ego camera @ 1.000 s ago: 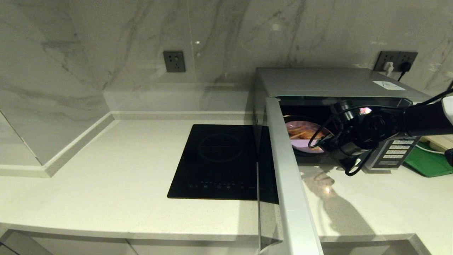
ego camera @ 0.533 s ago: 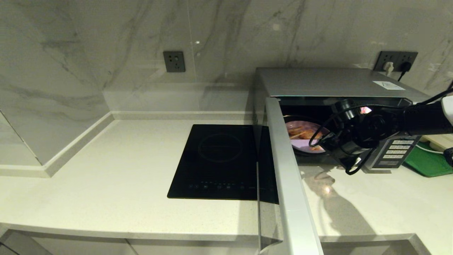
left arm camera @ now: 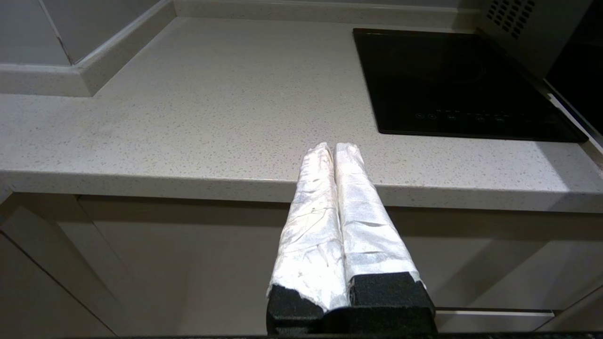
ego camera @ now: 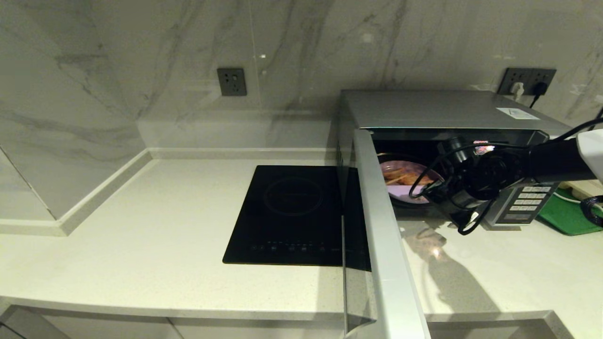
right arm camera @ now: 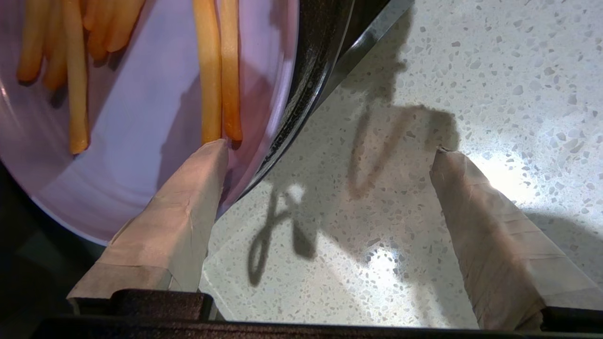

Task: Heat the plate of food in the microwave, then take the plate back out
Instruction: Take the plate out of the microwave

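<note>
My right gripper closes now to catch the plate, since my fingers straddle the lilac plate's rim (ego camera: 417, 201), the inner finger down beside the fries (ego camera: 402, 176).
The silver microwave (ego camera: 438, 109) stands at the right of the counter, its door (ego camera: 382, 235) swung wide open toward me. Inside sits the lilac plate of food (ego camera: 404, 182), with orange-yellow fries (right arm camera: 219, 70) lying on it. My right gripper (right arm camera: 330, 147) is open at the oven mouth. One taped finger (right arm camera: 188, 197) rests over the plate (right arm camera: 141, 141) near its rim, and the other finger (right arm camera: 480, 212) hangs above the speckled counter. In the head view its wrist (ego camera: 471, 179) hides the fingers. My left gripper (left arm camera: 333, 146) is shut and empty, parked in front of the counter's edge.
A black induction hob (ego camera: 292, 212) lies left of the open door. The keypad (ego camera: 526, 200) sits just behind my right arm, with a green tray (ego camera: 567, 215) beyond it. Wall sockets (ego camera: 526, 79) with a plugged cable are behind the oven. The dark turntable rim (right arm camera: 315, 84) rings the plate.
My right wrist has shifted slightly to the left. The plate, the door and the left arm have not moved.
</note>
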